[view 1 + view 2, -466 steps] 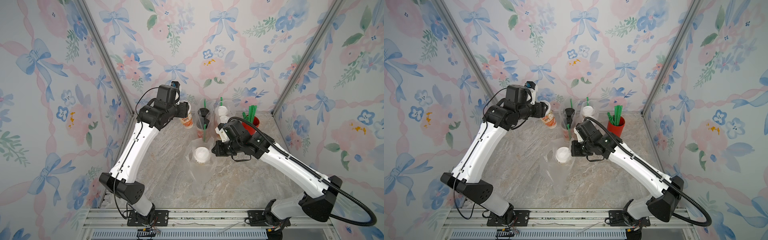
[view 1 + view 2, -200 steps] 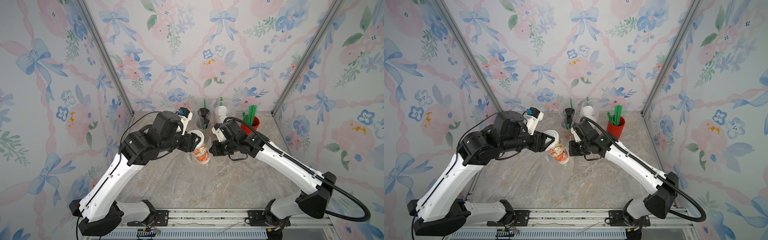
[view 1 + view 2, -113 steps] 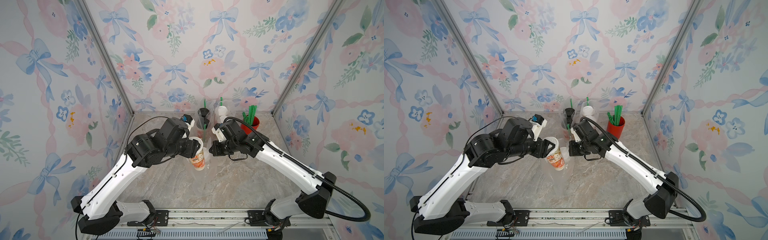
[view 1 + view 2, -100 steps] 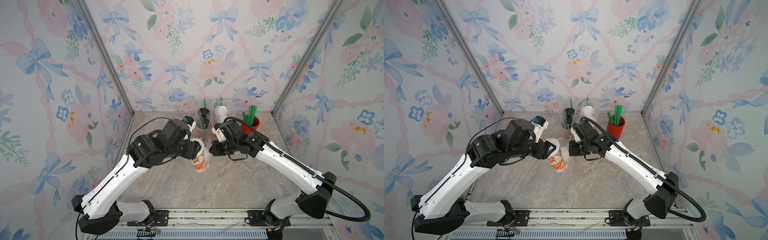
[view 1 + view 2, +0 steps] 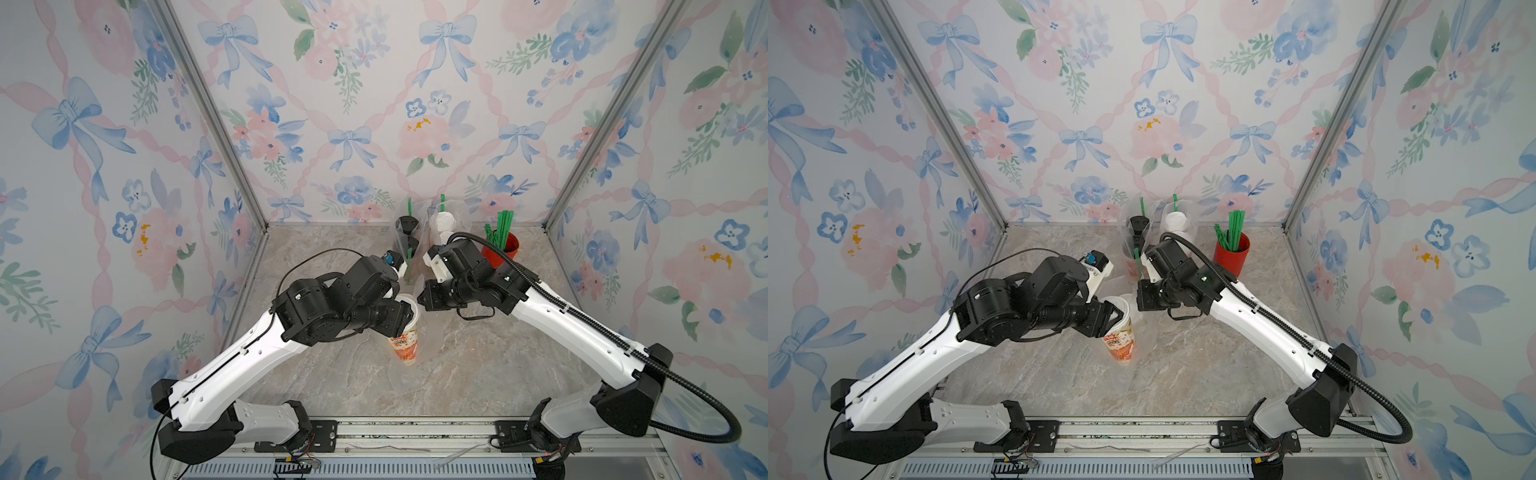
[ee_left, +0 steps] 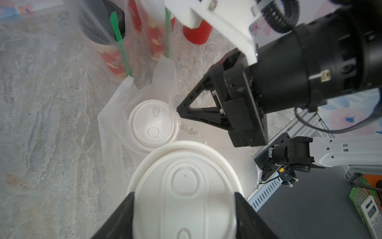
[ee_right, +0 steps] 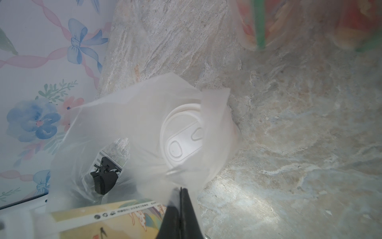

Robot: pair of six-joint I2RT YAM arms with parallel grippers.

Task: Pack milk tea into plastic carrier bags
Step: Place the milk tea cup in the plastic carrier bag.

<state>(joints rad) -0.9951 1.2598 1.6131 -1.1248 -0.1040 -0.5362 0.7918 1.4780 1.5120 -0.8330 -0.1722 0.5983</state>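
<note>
The milk tea cup hangs tilted in the bag's opening, well above the second cup's lid, and would fall if let go now. My left gripper should keep hold of it and lower it about 12 cm farther into the bag first, then let go.
My left gripper [image 5: 409, 318] [image 6: 184, 198] is shut on a cream-printed milk tea cup [image 5: 405, 338] [image 5: 1120, 343] just under its white lid [image 6: 184, 182]. The cup hangs slightly tilted in the open mouth of a clear plastic carrier bag [image 6: 111, 128] [image 7: 124, 107]. A second white-lidded milk tea cup [image 6: 153, 126] [image 7: 182, 140] stands inside that bag. My right gripper [image 5: 420, 297] [image 7: 180, 190] is shut on the bag's upper edge and holds it up. Most of the bag's film barely shows in both top views.
Two more clear bags stand at the back wall, one with black-lidded cups [image 5: 407, 232], one with white-lidded cups [image 5: 442, 224], both with green straws. A red cup of green straws [image 5: 500, 249] stands behind my right arm. A metal rail [image 5: 415, 432] runs along the front edge.
My left arm carried the cup from the back left to the bag, and over the last second lowered it and turned it more upright. My right gripper stayed on the bag's edge.
</note>
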